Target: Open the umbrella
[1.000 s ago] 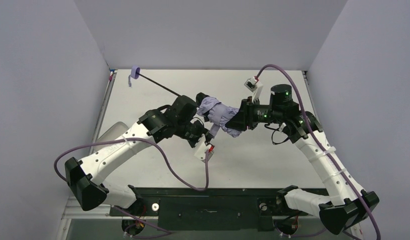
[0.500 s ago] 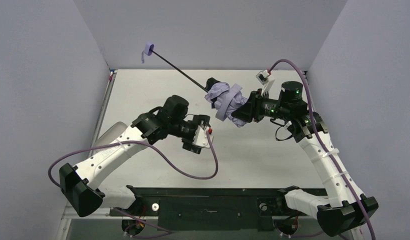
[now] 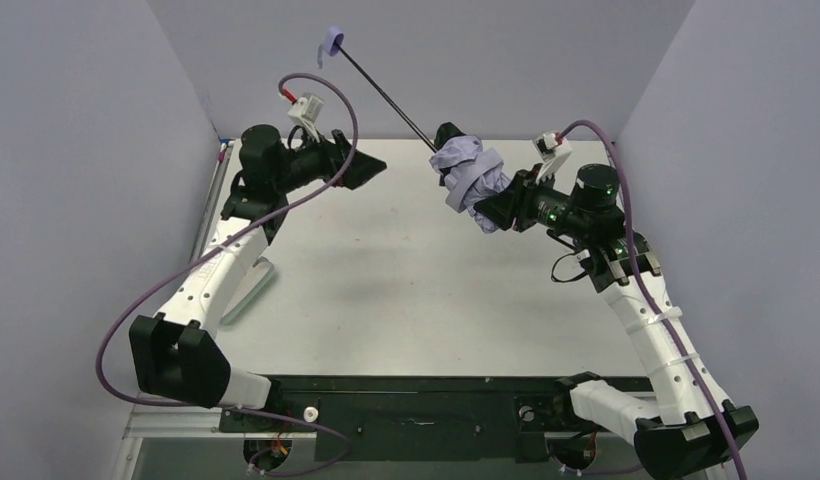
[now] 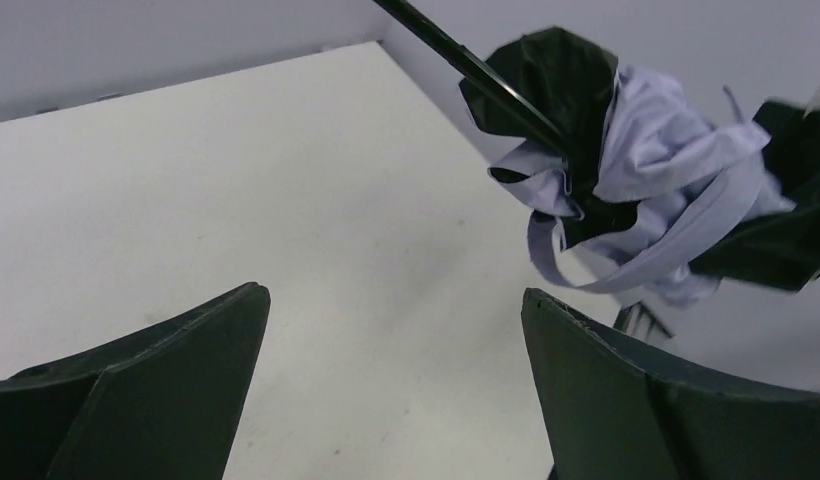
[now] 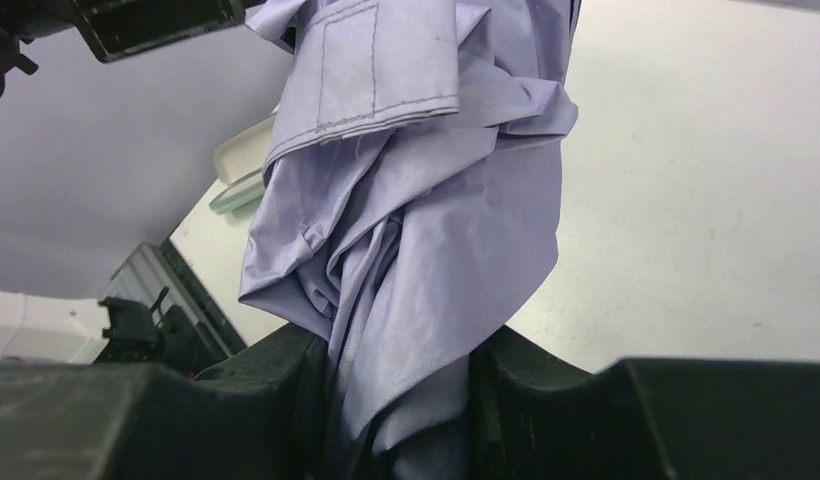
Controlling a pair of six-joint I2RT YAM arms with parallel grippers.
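Note:
My left gripper should next grab the umbrella (image 3: 471, 178) by its thin black stem near the canopy (image 3: 416, 129), so the canopy stays free to open.
The umbrella (image 3: 471, 178) is in the air over the back right of the table, folded, its lavender canopy (image 5: 416, 200) crumpled into a bundle with black lining (image 4: 556, 80) showing. Its thin black shaft (image 3: 386, 92) runs up and to the left to a small lavender handle (image 3: 334, 40) near the back wall. My right gripper (image 3: 491, 210) is shut on the lower end of the canopy bundle, with cloth squeezed between its fingers (image 5: 276, 400). To the left of the bundle, and apart from it, my left gripper (image 3: 374, 166) is wide open and empty, pointing toward it (image 4: 396, 300).
A pale-green oblong case (image 3: 248, 290) lies on the table (image 3: 406, 290) at the left, beside the left arm; it also shows in the right wrist view (image 5: 236, 165). Grey walls close in the table at the left, back and right. The arm bases sit on a black rail (image 3: 426, 410) in front.
My left gripper has opened, left the umbrella and swung to the back left. The right gripper has carried the umbrella up and back, and the handle has risen toward the back wall.

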